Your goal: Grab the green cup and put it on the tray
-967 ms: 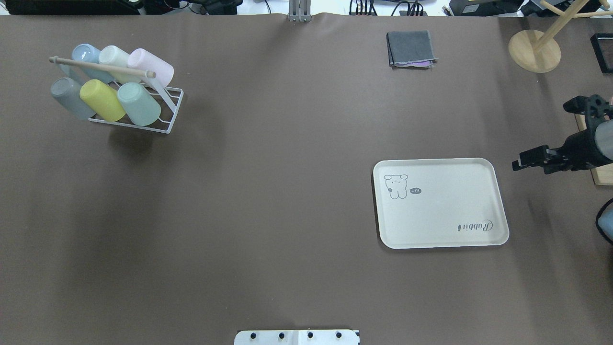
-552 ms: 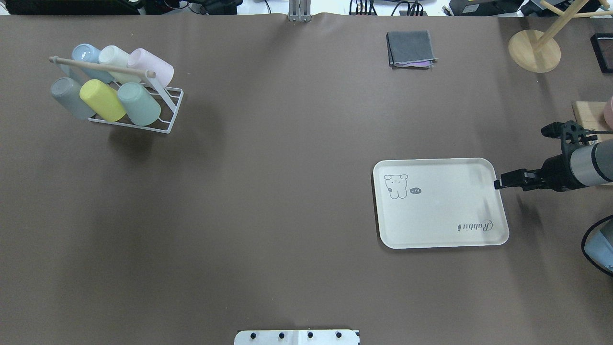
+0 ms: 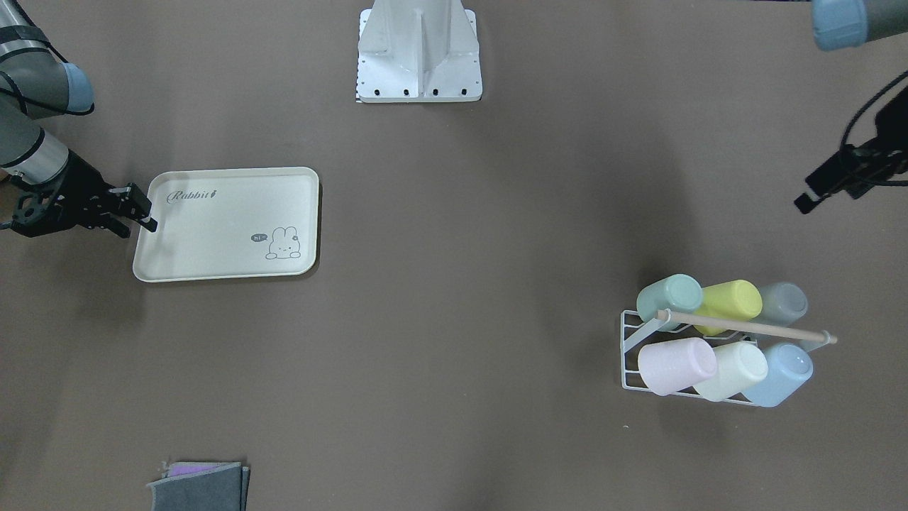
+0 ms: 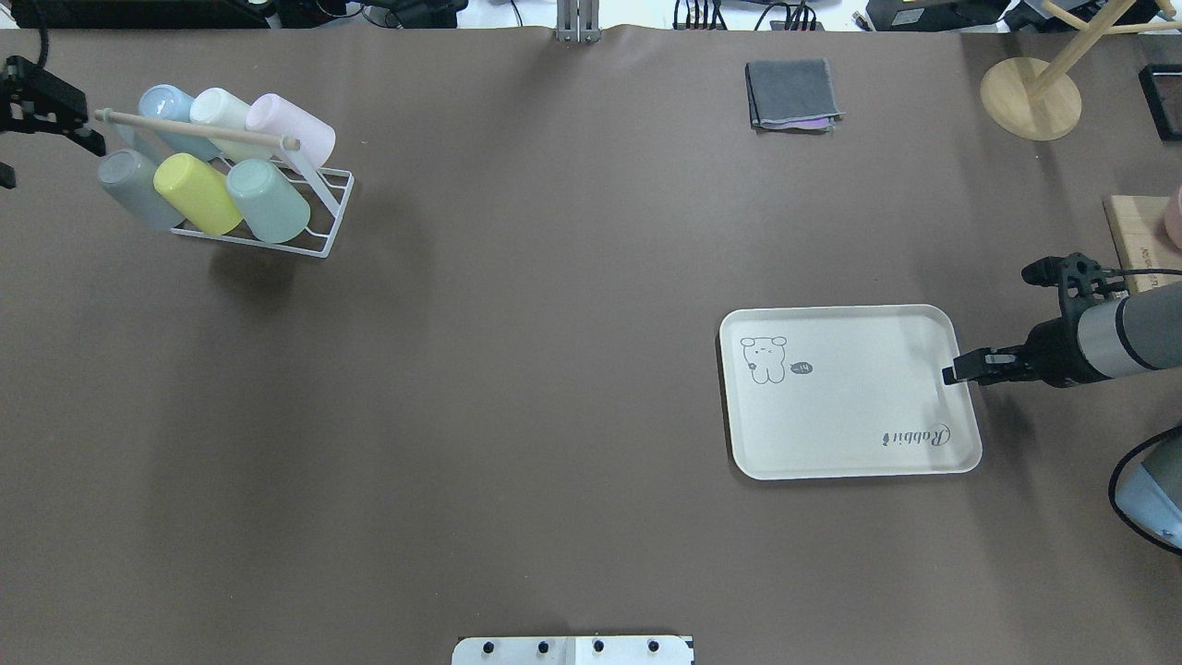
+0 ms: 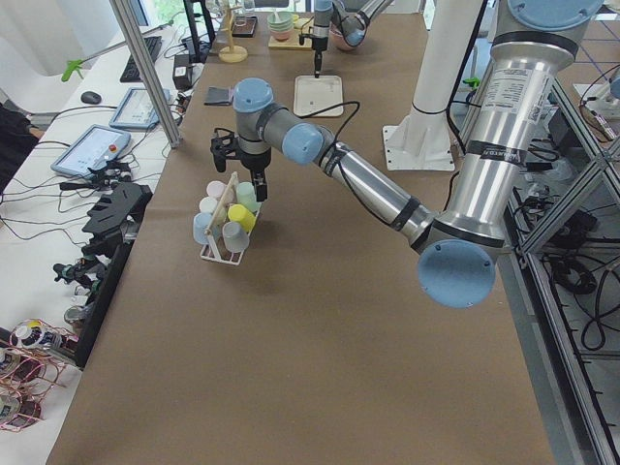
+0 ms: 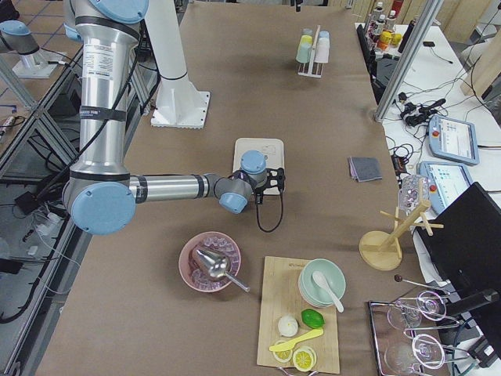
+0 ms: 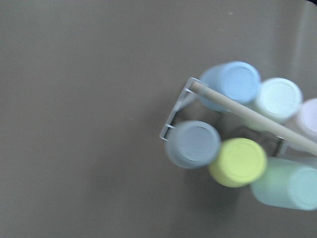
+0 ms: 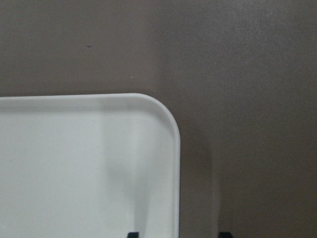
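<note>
The tray needs to come within reach for the green cup (image 3: 668, 298). My right gripper will next grab the tray by its short-side rim (image 3: 140, 247).
The green cup (image 4: 268, 199) is a pale mint tumbler lying tilted in the white wire rack (image 4: 319, 242) at the far left, next to a yellow cup (image 4: 197, 192). It also shows at the lower right of the left wrist view (image 7: 287, 186). My left gripper (image 4: 51, 159) hangs at the rack's left end, above the cups, its fingers apart and empty. The cream tray (image 4: 850, 434) lies to the right and holds nothing. My right gripper (image 4: 949, 375) is open at the middle of the tray's right rim (image 8: 176, 163), with a fingertip on either side of that rim.
The rack also holds grey, blue, cream and pink cups. A folded grey cloth (image 4: 792, 94) and a wooden stand (image 4: 1030, 97) sit at the back right. A cutting board (image 4: 1140, 240) lies at the right edge. The robot's base (image 3: 420, 50) stands at the middle of the front edge.
My right gripper has moved left and nearer, from off the tray's far right corner to the tray's right rim. My left gripper has come into view beside the rack.
</note>
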You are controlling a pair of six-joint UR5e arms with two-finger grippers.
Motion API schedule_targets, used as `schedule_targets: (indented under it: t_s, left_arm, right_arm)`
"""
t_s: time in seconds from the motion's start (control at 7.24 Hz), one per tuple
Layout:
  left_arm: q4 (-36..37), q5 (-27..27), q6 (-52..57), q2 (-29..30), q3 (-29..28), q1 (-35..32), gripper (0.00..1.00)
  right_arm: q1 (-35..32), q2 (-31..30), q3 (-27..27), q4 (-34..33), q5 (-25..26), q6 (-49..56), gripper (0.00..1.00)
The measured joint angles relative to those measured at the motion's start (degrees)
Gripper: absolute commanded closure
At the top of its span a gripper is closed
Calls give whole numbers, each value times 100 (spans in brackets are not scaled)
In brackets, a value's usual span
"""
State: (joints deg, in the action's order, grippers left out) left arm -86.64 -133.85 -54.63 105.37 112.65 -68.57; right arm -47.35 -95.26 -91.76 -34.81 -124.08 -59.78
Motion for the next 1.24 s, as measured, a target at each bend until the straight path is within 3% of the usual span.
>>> schedule_targets:
  t_s: [0.41, 0.69, 0.83, 0.97, 1.24]
  left_arm:
    - [-230, 658, -111, 555, 165, 1199, 1]
    - [-243, 945, 766, 615, 394, 1608, 1]
    - [-262, 1097, 1448, 615, 495, 1816, 1]
    - [-270, 1564, 2054, 603, 580, 2217, 1]
    - [-257, 3188, 3260, 441, 688, 3225, 1]
  right_arm:
    - [6, 0, -5, 0, -19, 9, 59]
    - [6, 18, -8, -1, -29, 10, 70]
    - [9, 36, -9, -7, -32, 10, 70]
    - [12, 50, -8, -13, -29, 8, 70]
    - [24, 64, 1, -27, -22, 2, 70]
